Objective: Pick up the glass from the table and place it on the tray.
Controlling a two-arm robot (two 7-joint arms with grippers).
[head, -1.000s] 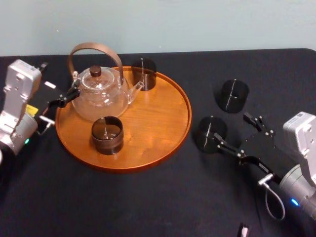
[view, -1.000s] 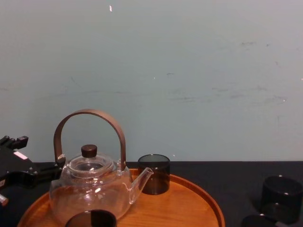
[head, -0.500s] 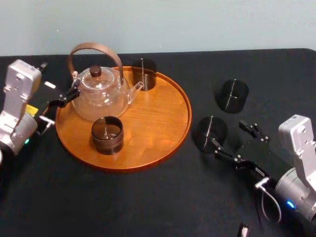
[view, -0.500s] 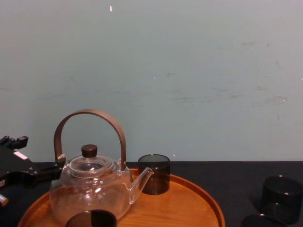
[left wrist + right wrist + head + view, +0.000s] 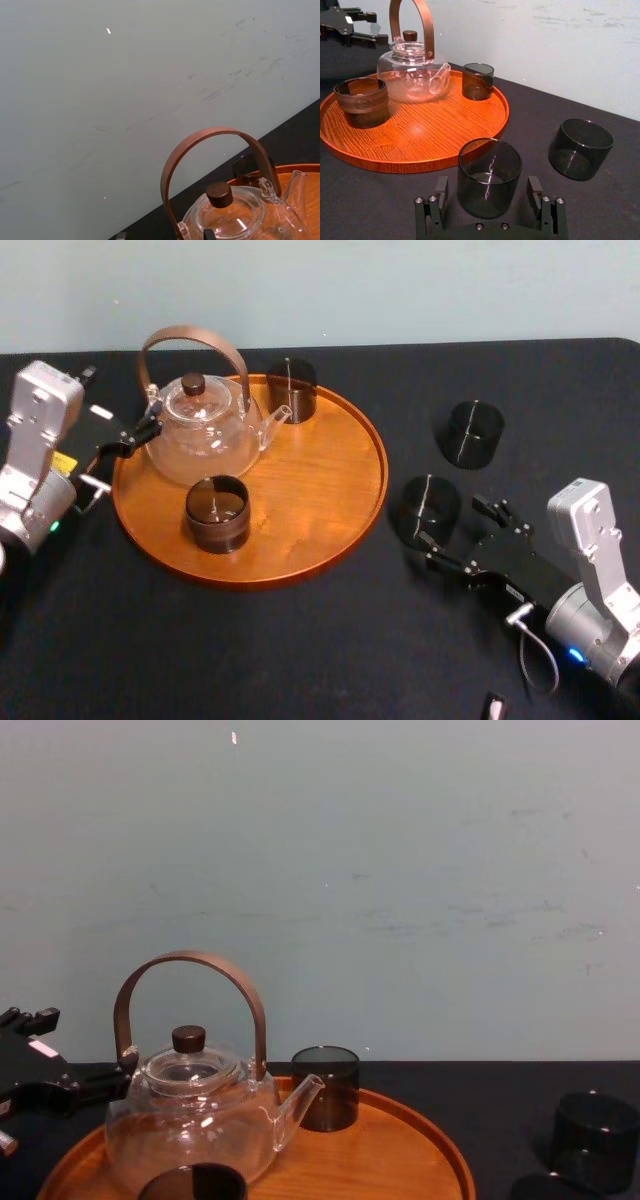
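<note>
Next, the right gripper grabs the dark smoky glass by its round side (image 5: 486,197) to place it on the tray (image 5: 440,130).
A smoky dark glass (image 5: 428,508) (image 5: 489,175) stands on the black table (image 5: 300,640), just right of the round orange-brown tray (image 5: 310,490) (image 5: 435,125). My right gripper (image 5: 453,532) (image 5: 488,192) is open and low in front of it, to the right. One finger shows on each side of the glass's base in the right wrist view; contact cannot be seen. A second dark glass (image 5: 470,433) (image 5: 580,149) (image 5: 595,1140) stands farther back on the table. My left gripper (image 5: 122,400) (image 5: 375,27) is open and idle at the tray's left edge.
The tray carries a clear glass teapot (image 5: 200,425) (image 5: 195,1115) with a brown arched handle, a dark glass (image 5: 291,390) (image 5: 477,81) at its back and a brown cup (image 5: 217,512) (image 5: 361,101) at its front. Bare wood lies on the tray's right half.
My right gripper has moved down, lining its open fingers up on both sides of the nearer glass. The left arm and all vessels have stayed put.
</note>
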